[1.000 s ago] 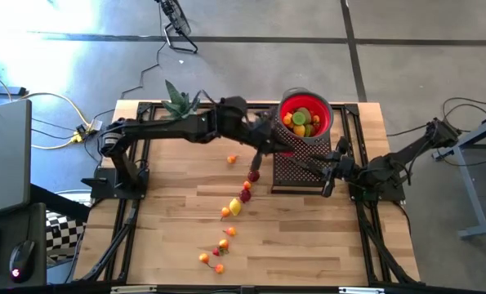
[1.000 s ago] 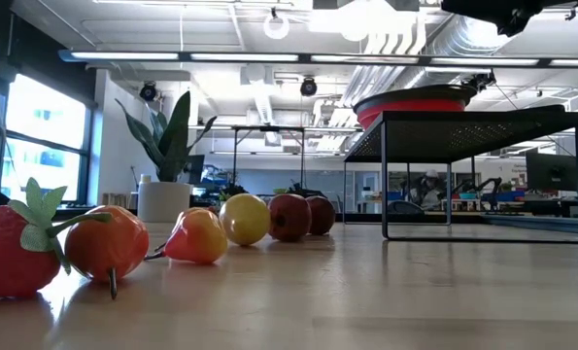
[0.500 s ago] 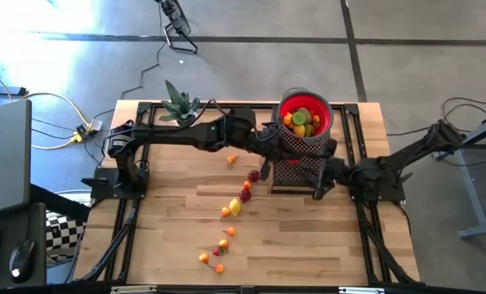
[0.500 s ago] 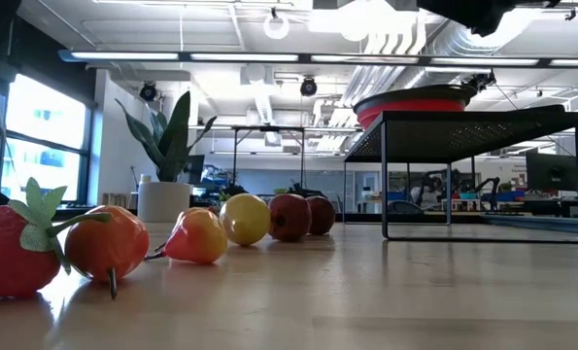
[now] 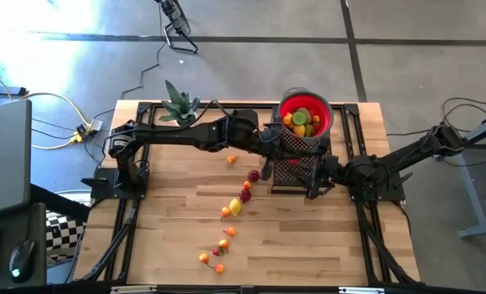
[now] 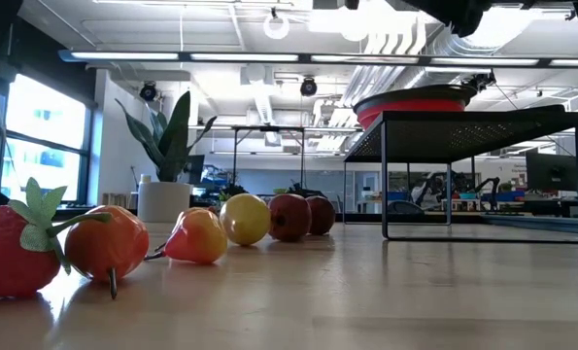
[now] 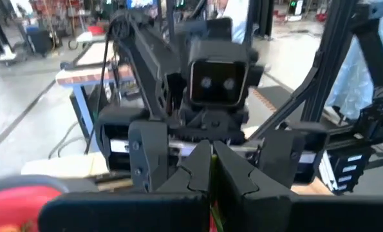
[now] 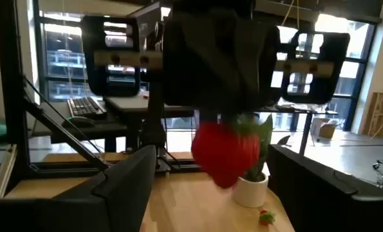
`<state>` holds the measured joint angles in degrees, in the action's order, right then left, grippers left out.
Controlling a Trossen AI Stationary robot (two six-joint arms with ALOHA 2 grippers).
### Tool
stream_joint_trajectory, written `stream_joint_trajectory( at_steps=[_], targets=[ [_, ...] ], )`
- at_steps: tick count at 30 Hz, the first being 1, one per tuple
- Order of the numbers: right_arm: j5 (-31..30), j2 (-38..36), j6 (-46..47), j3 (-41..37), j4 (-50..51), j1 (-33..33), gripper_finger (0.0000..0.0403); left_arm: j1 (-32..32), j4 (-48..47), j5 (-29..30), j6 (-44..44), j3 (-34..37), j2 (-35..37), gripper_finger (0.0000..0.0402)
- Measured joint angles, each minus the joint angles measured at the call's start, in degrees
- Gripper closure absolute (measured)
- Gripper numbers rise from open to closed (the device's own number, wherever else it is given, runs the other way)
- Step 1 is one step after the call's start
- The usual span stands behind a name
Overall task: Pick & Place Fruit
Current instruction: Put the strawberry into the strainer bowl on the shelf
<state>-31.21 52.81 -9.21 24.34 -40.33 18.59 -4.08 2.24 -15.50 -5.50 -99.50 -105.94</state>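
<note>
My right gripper grabs the strawberry by its red body [image 8: 223, 156] next, to place it in the red bowl.
My left gripper [image 5: 265, 157] reaches level from the table's left to above the black mesh stand [image 5: 296, 170]. It is shut on a red strawberry [image 8: 226, 154] with green leaves. My right gripper [image 5: 313, 181] faces it from the table's right, open, its fingers apart on either side of the strawberry without touching it. A red bowl [image 5: 324, 122] with several fruits in it stands on the stand. A row of loose fruit [image 5: 234, 206] lies on the table, seen close up in the low view [image 6: 245, 219]. My left gripper holds the strawberry at its leafy top [image 8: 250, 129], between its shut fingers [image 7: 194, 173]. The fingers come level from the table's left. The strawberry hangs below them, clear of the table. The gripper's dark body hides the exact place of contact.
A spiky green potted plant [image 5: 179, 104] stands at the table's far left, behind the left arm. The mesh stand's legs [image 6: 384, 180] rise from the table's right half. Bare wood lies at the near right of the table [image 5: 324, 245].
My right gripper has moved toward the table's left, closing on the left gripper, and has opened wide. My left gripper has edged toward the stand and sunk a little, still shut on the strawberry. The fruit on the table has stayed put.
</note>
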Motion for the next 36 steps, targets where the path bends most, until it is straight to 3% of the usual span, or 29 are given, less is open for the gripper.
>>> stream_joint_trajectory(
  at_steps=[36],
  targets=[
    [1.1,0.0,-0.1,0.0,0.9,0.0,0.026,0.0,0.7,1.5,1.4,0.0,-1.8,0.0401]
  ],
)
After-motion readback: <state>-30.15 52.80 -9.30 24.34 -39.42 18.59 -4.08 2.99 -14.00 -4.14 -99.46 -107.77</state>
